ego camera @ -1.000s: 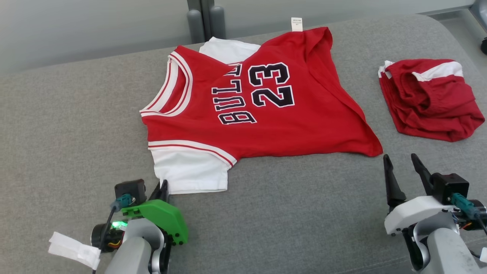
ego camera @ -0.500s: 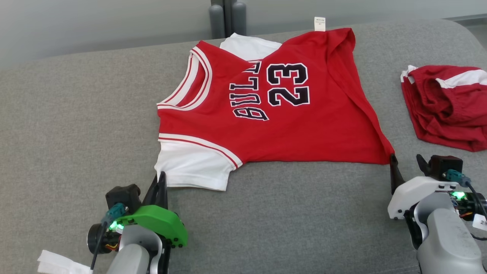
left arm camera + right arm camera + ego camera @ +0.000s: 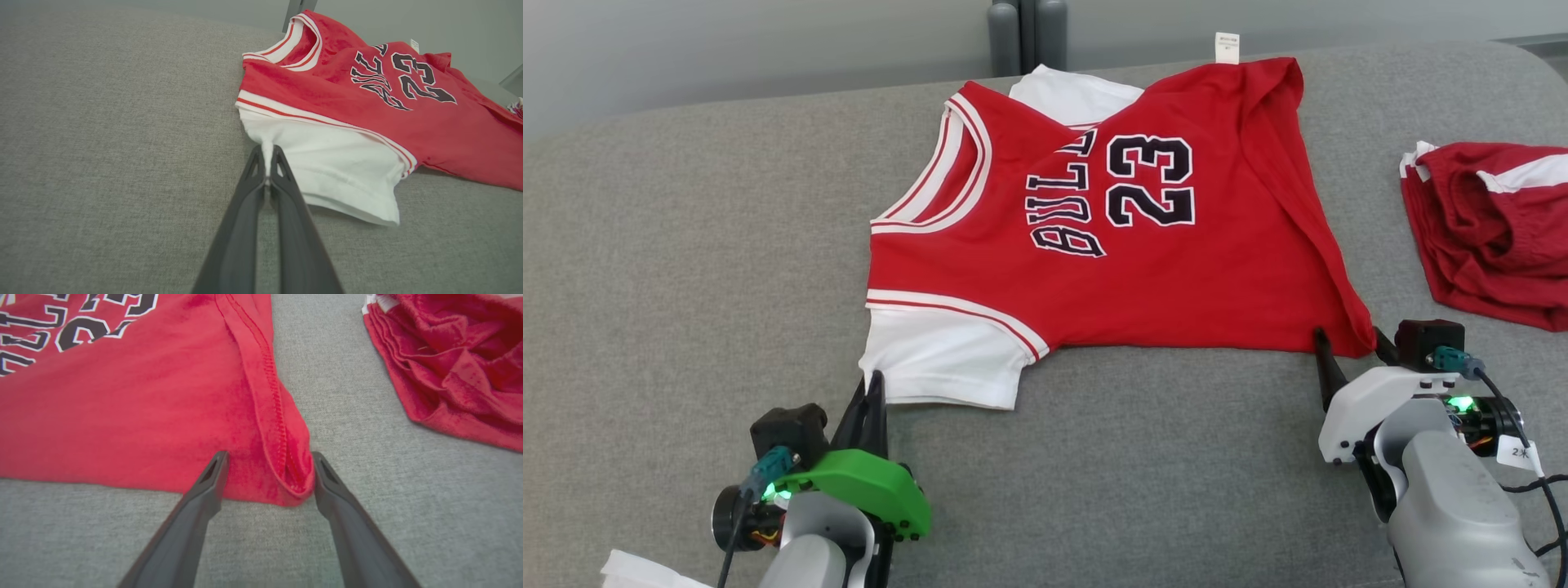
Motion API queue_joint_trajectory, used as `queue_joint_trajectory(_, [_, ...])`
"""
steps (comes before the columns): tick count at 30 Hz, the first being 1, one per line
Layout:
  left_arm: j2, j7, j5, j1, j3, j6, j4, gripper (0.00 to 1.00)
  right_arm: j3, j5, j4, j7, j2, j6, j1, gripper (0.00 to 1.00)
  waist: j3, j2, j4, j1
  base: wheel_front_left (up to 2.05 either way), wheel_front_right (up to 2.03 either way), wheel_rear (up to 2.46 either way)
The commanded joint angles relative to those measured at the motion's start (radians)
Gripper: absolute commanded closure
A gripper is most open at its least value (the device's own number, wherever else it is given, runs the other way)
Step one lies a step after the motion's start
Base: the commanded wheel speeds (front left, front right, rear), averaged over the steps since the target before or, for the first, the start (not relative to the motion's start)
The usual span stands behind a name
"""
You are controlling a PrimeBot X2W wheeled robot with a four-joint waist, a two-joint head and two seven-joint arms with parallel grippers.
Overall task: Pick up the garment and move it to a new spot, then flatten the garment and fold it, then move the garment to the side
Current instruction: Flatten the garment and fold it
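Note:
The robot's right gripper needs to pinch the jersey by the hem corner [image 3: 1358,343] next, as the hem's edge curls up there while the jersey's printed front [image 3: 1155,196] lies flat.
The garment [image 3: 1143,278] is a red jersey with white sleeves and "BULLS 23" print, lying spread on the grey cushion [image 3: 686,269]. My left gripper [image 3: 872,382] is shut on the corner of its near white sleeve [image 3: 327,163], which the left wrist view shows pinched between the fingertips at the left gripper [image 3: 267,153]. My right gripper [image 3: 1347,343] is open at the jersey's near right hem corner [image 3: 286,473]. In the right wrist view the right gripper [image 3: 267,459] has one finger on each side of that corner.
A second red and white garment [image 3: 1494,229] lies bunched at the right edge of the cushion, also in the right wrist view as the bunched garment [image 3: 457,363]. Grey posts [image 3: 1025,28] stand behind the cushion's far edge. Bare cushion stretches to the left and front.
The camera has shifted, sliding the scene rightward. My right gripper has moved forward and left, its open fingers now straddling the hem corner. The left gripper stays shut on the sleeve.

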State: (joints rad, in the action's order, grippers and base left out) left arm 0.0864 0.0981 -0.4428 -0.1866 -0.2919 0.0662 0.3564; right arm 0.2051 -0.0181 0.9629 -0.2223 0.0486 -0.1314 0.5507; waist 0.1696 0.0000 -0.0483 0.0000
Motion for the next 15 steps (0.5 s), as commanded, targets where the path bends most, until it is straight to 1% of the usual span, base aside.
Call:
queue_joint_trajectory(1, [0.011, -0.001, -0.007, 0.015, 0.0, 0.008, -0.007, 1.0, -0.002, 0.003, 0.011, -0.009, 0.004, 0.002, 0.01, 0.0, 0.0, 0.0, -0.001, 0.0, 0.0, 0.0, 0.0])
queue_joint_trajectory(4, [0.013, -0.004, -0.009, 0.018, -0.004, 0.006, -0.013, 1.0, 0.017, -0.019, 0.029, -0.013, 0.004, 0.002, 0.011, 0.0, 0.0, 0.0, -0.001, 0.0, 0.0, 0.0, 0.0])
queue_joint_trajectory(5, [0.014, -0.003, -0.009, 0.018, -0.006, 0.005, -0.017, 1.0, 0.028, -0.024, 0.035, -0.014, 0.004, 0.002, 0.013, 0.24, 0.0, 0.0, -0.002, 0.0, 0.0, 0.0, 0.0])
queue_joint_trajectory(6, [0.015, -0.001, -0.01, 0.018, -0.007, 0.004, -0.019, 1.0, 0.034, -0.027, 0.04, -0.016, 0.004, 0.002, 0.016, 0.6, 0.0, 0.0, -0.002, 0.0, 0.0, 0.0, 0.0])
queue_joint_trajectory(7, [0.016, 0.001, -0.009, 0.019, -0.008, 0.002, -0.021, 1.0, 0.043, -0.023, 0.047, -0.016, 0.004, 0.002, 0.019, 0.65, 0.0, 0.0, -0.003, 0.0, 0.0, 0.0, 0.0])
queue_joint_trajectory(8, [0.018, 0.003, -0.009, 0.019, -0.009, 0.0, -0.024, 1.0, 0.049, -0.012, 0.055, -0.018, 0.004, 0.002, 0.023, 0.96, -0.001, 0.0, -0.004, 0.0, 0.0, 0.0, 0.0])
queue_joint_trajectory(10, [0.02, 0.011, -0.012, 0.019, -0.009, -0.006, -0.031, 1.0, 0.052, 0.028, 0.075, -0.02, 0.004, 0.002, 0.036, 0.96, -0.004, 0.0, -0.005, 0.0, 0.0, 0.0, 0.0])
queue_joint_trajectory(11, [0.018, 0.016, -0.02, 0.019, -0.006, -0.01, -0.037, 1.0, 0.046, 0.06, 0.088, -0.023, 0.004, 0.002, 0.046, 1.0, -0.007, 0.0, -0.007, 0.0, 0.0, 0.0, 0.0])
queue_joint_trajectory(15, [0.009, 0.027, -0.071, 0.018, 0.017, -0.038, -0.065, 1.0, -0.012, 0.196, 0.118, -0.024, 0.004, 0.002, 0.07, 1.0, -0.027, 0.0, -0.013, 0.0, 0.0, 0.0, 0.0])
